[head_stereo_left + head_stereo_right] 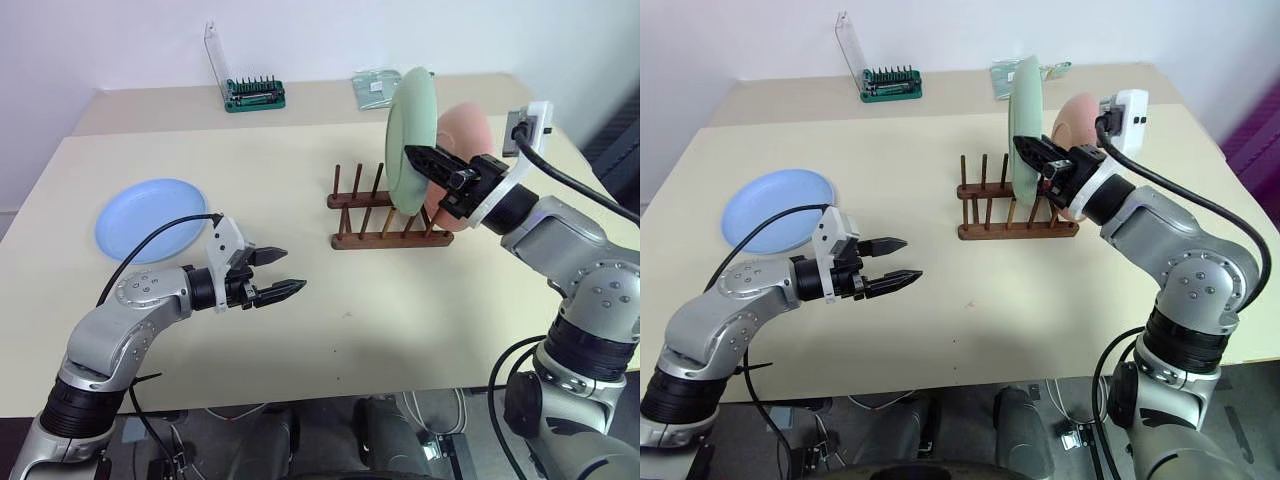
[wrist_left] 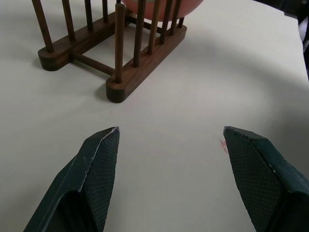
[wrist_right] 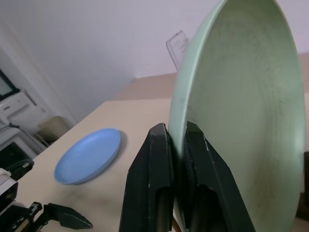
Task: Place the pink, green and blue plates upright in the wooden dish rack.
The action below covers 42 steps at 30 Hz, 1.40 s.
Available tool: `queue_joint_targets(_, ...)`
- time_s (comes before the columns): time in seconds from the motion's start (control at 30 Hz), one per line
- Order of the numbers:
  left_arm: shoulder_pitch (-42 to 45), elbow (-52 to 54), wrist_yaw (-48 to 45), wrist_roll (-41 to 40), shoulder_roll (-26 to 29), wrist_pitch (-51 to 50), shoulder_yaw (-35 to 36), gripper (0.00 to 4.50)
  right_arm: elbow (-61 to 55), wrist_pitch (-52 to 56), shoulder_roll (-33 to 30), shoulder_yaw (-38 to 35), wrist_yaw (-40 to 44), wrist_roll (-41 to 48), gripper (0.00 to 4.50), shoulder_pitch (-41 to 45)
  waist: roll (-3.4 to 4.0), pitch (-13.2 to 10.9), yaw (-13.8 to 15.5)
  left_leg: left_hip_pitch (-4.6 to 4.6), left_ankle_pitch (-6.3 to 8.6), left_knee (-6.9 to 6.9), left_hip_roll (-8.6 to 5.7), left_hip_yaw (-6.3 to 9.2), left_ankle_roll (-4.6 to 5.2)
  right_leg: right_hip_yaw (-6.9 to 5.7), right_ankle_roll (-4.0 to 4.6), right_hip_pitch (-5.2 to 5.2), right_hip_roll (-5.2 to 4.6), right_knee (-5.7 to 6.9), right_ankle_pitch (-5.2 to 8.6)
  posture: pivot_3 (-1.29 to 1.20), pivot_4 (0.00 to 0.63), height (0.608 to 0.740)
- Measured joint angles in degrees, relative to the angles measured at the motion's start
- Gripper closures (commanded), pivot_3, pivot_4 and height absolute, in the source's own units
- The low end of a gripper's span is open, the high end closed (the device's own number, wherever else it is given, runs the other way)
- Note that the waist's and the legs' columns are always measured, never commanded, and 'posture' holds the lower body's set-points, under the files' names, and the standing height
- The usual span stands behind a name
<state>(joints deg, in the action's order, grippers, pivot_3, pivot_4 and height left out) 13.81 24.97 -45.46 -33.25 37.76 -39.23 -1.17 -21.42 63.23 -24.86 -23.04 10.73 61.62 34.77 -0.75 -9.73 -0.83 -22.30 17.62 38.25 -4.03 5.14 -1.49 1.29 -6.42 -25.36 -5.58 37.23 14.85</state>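
Note:
I should next grip the blue plate by its raised rim with my left gripper, since its flat middle is wider than my open fingers. Then I can place the plate upright.
The pale green plate (image 1: 410, 135) stands upright on edge, its lower rim down among the pegs of the wooden dish rack (image 1: 372, 238). My right gripper (image 1: 420, 158) is shut on its rim, with one finger (image 3: 157, 164) on each face. Behind it the pink plate (image 1: 465, 135) stands upright at the rack's right end. The blue plate (image 1: 150, 218) lies flat on the table at the left. My left gripper (image 1: 272, 272) hovers open and empty over the table between the blue plate and the rack, pointing toward the rack (image 2: 116, 53).
A green screwdriver-bit case (image 1: 255, 94) with a raised clear lid and a flat packet (image 1: 375, 88) lie at the back of the table. The table's front edge (image 1: 300, 385) runs close below my left arm.

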Motion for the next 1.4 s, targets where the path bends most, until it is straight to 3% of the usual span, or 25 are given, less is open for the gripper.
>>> queue_joint_targets(0.03,-0.09,0.09,0.12,0.00,0.00,-0.08,0.03,1.00,0.74,-0.01,-0.53,0.04,0.35,0.01,4.50,-0.01,0.00,0.00,0.02,0.00,0.00,0.00,0.00,0.00,0.00,0.00,0.00,0.00,0.00,0.00,0.00,0.00,0.150,0.740)
queue_joint_targets(0.13,-0.23,0.18,0.72,0.00,0.00,-0.24,0.25,0.96,2.04,-0.32,-1.48,0.44,1.49,-0.02,3.43,-0.01,0.00,0.00,0.00,0.00,0.00,0.00,0.01,0.00,0.00,0.00,0.00,0.00,0.01,0.00,0.00,0.00,0.150,0.740)
queue_joint_targets(0.37,-0.32,0.71,1.81,-0.02,-0.03,-0.32,0.33,0.96,2.04,-2.62,-3.32,3.34,3.23,-1.37,0.04,-0.01,0.00,0.00,0.02,0.00,0.00,0.00,0.01,0.00,0.00,0.00,0.00,0.00,0.01,0.00,0.00,0.00,0.150,0.740)
queue_joint_targets(0.8,0.63,0.40,1.98,-0.04,-1.02,-0.33,0.35,0.96,-0.57,-9.47,-12.94,10.34,8.16,-12.86,0.04,4.24,-0.01,0.00,0.10,0.00,0.00,0.01,0.00,-0.01,0.00,-0.01,0.00,0.00,0.01,-0.02,0.00,0.00,0.150,0.740)
queue_joint_targets(0.93,1.97,-0.78,2.94,-0.73,-2.58,-0.40,1.14,0.96,-2.18,-15.77,-18.50,14.64,11.86,-21.11,0.04,5.57,-0.04,0.00,0.21,0.00,0.00,0.04,0.00,-0.03,0.00,-0.02,-0.01,0.03,0.00,-0.03,0.00,0.00,0.150,0.740)
queue_joint_targets(0.97,2.38,-1.47,3.60,-1.32,-3.31,-0.48,2.15,0.72,-2.11,-17.23,-19.44,15.46,12.69,-22.98,0.01,5.94,-0.03,0.00,0.20,0.00,0.00,0.04,-0.01,-0.05,0.00,-0.01,-0.01,0.03,0.00,-0.03,-0.01,0.00,0.150,0.740)
queue_joint_targets(1.03,5.32,-5.46,8.36,-2.41,-7.19,-0.41,6.61,0.13,-1.99,-20.33,-20.30,16.74,14.84,-26.31,0.00,8.07,-0.04,0.00,0.20,0.00,-0.01,0.06,0.00,-0.04,-0.01,-0.03,-0.02,0.01,0.01,0.00,-0.01,0.00,0.150,0.740)
queue_joint_targets(1.17,14.67,-16.79,24.39,-0.91,-11.52,0.51,17.86,0.06,-5.09,-24.98,-20.50,22.56,20.06,-30.45,0.00,11.57,-0.14,0.05,-0.25,0.04,-0.01,0.06,0.04,-0.02,-0.02,-0.07,-0.03,0.00,0.05,0.00,-0.02,0.00,0.150,0.740)
queue_joint_targets(1.4,17.32,-32.21,49.20,12.41,-7.55,-0.88,27.41,0.06,-7.65,-28.49,-11.67,35.61,23.43,-35.52,0.00,9.05,-0.32,0.11,0.08,0.12,0.00,0.01,-0.10,0.08,-0.02,-0.06,-0.12,-0.06,-0.05,-0.02,-0.08,0.00,0.150,0.740)
